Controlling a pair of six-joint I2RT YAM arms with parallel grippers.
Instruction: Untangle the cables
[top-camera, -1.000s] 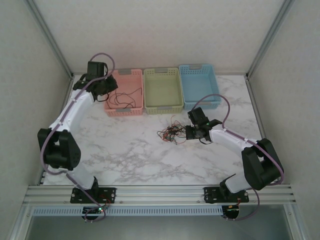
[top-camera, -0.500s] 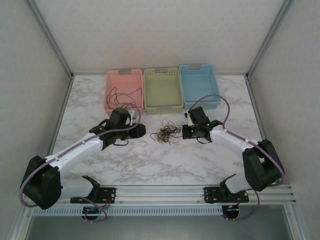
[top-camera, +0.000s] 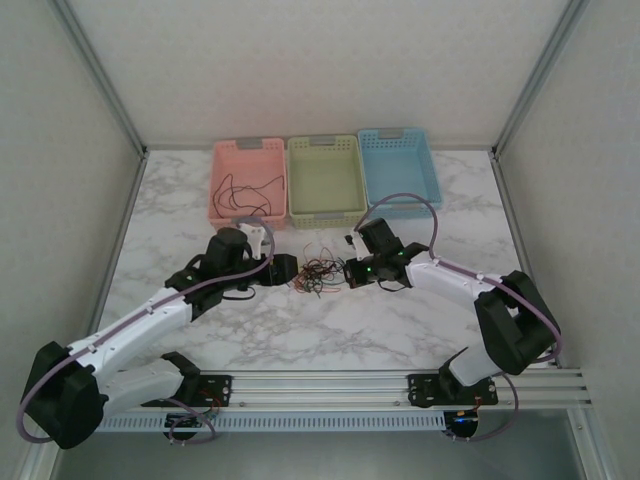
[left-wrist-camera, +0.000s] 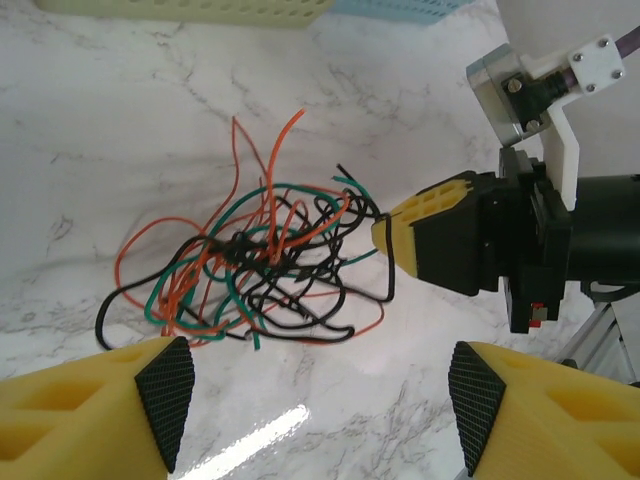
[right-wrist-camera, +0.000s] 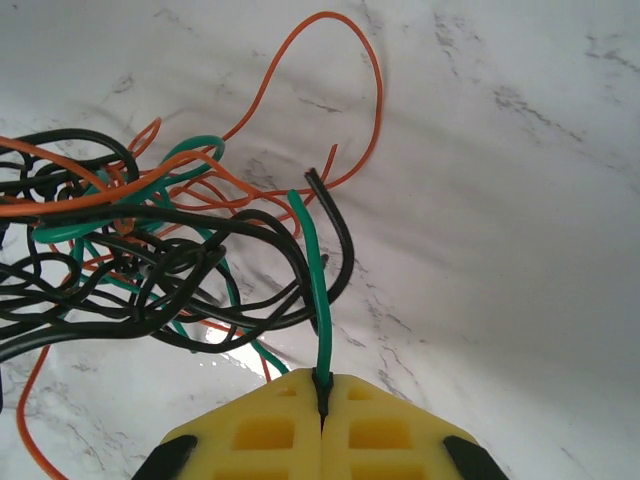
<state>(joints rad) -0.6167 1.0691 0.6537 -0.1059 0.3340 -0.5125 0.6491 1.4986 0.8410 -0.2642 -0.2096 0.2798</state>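
I should grab the orange cable (top-camera: 326, 251) (left-wrist-camera: 291, 126) near its loose end with my left gripper next, to pull it out while my right gripper pulls the green cable.
The cables (top-camera: 318, 272) are a tangle of thin black, orange and green wires on the marble table, between my two grippers. My right gripper (right-wrist-camera: 322, 400) is shut, pinching a green cable (right-wrist-camera: 318, 290) that rises from its fingertips into the bundle (right-wrist-camera: 150, 250). In the top view it (top-camera: 350, 272) sits at the bundle's right edge. My left gripper (left-wrist-camera: 320, 400) stands open just left of the tangle (left-wrist-camera: 260, 265), with bare marble between its pads (left-wrist-camera: 165, 395). From above it (top-camera: 290, 270) is at the bundle's left edge. The right gripper's yellow fingertips (left-wrist-camera: 425, 225) show across the tangle.
Three baskets line the back of the table: pink (top-camera: 222, 205) with a loose black cable (top-camera: 245, 190) in it, green (top-camera: 325, 215) and blue (top-camera: 400, 205). Metal frame rails bound the table on the left, right and front.
My left arm swung from the pink basket down to the bundle's left side and its jaws opened. My right gripper drew the bundle slightly left, staying shut.
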